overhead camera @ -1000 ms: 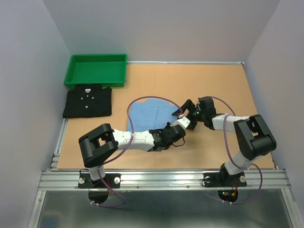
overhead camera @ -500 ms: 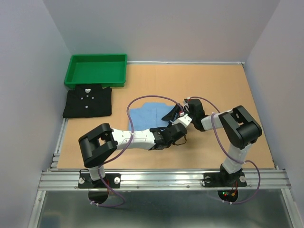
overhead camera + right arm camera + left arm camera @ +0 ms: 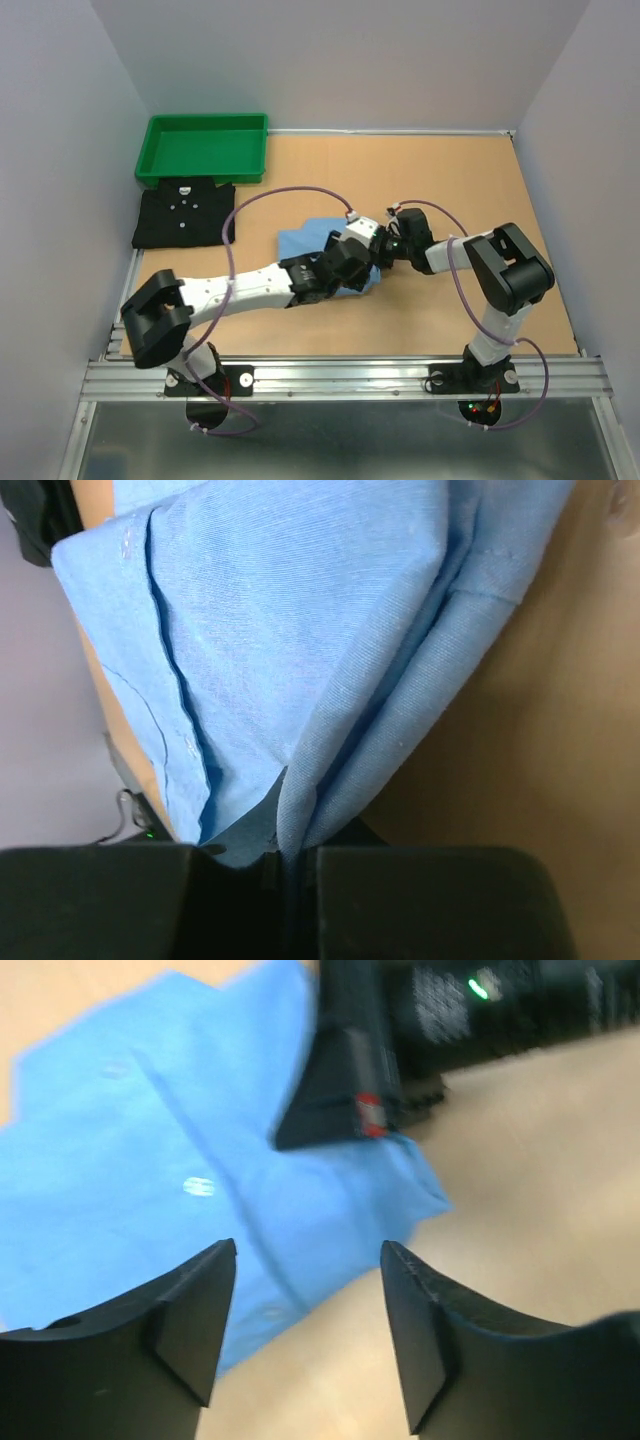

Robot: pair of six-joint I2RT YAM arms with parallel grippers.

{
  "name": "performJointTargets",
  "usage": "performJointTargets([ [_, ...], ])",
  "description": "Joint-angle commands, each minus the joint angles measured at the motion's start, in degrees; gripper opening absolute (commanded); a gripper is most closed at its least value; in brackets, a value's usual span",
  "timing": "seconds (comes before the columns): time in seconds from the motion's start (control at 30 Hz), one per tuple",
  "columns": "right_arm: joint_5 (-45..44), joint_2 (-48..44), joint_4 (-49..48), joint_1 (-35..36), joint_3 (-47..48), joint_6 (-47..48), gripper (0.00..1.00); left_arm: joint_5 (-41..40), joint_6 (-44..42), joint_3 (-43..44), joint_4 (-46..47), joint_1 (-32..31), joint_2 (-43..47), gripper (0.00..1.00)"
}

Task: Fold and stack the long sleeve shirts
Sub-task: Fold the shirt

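Note:
My right gripper is holding the bunched fold between its shut fingers. The light blue shirt (image 3: 303, 243) (image 3: 280, 620) would come along if I lifted my right gripper now.
The light blue shirt (image 3: 303, 243) lies mid-table, partly hidden under my left arm. My right gripper (image 3: 386, 248) is shut on a bunched fold at the shirt's right edge; the right wrist view shows the cloth (image 3: 300, 630) pinched between the jaws (image 3: 290, 858). In the left wrist view my left gripper (image 3: 308, 1248) stands open just above the shirt's (image 3: 150, 1160) near corner, with nothing between its fingers, and the right gripper (image 3: 340, 1090) shows ahead of it. From above, the left gripper (image 3: 366, 268) sits beside the right one. The black shirt (image 3: 185, 217) lies folded at the far left.
A green tray (image 3: 203, 160) stands at the back left, right behind the black shirt. Both arms' cables arc over the table's middle. A metal rail (image 3: 340, 375) runs along the near edge.
My left gripper has opened, let go of the blue shirt and shifted left over it. My right gripper has moved in and shut on the shirt's right edge.

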State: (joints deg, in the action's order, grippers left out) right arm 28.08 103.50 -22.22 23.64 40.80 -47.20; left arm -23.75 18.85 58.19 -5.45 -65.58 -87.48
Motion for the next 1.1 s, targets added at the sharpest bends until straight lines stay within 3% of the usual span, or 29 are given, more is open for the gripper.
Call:
performJointTargets([
  [0.0,-2.9,-2.2,11.5,-2.4,3.3,11.9,0.01,2.1,0.5,-2.6,-0.4,7.6,10.5,0.79],
  [0.13,-2.8,-3.0,19.8,-4.6,8.2,21.2,0.01,7.0,-2.6,-4.2,-1.6,19.2,17.2,0.88],
  [0.33,-4.5,-3.3,38.4,-10.4,21.2,40.1,0.0,11.5,-8.6,-7.9,-0.9,37.1,23.2,0.89],
  [0.43,-9.1,-3.9,47.6,-11.9,27.6,50.2,0.01,12.2,-7.6,-11.9,1.5,41.7,25.2,0.89],
  [0.6,-20.3,-2.2,59.4,-12.1,43.0,62.5,0.01,13.1,-6.5,-12.4,3.1,43.1,23.8,0.89],
  [1.07,-83.3,5.1,60.8,-11.9,69.7,80.6,0.0,11.4,-4.7,-12.0,3.0,44.0,21.3,0.89],
])
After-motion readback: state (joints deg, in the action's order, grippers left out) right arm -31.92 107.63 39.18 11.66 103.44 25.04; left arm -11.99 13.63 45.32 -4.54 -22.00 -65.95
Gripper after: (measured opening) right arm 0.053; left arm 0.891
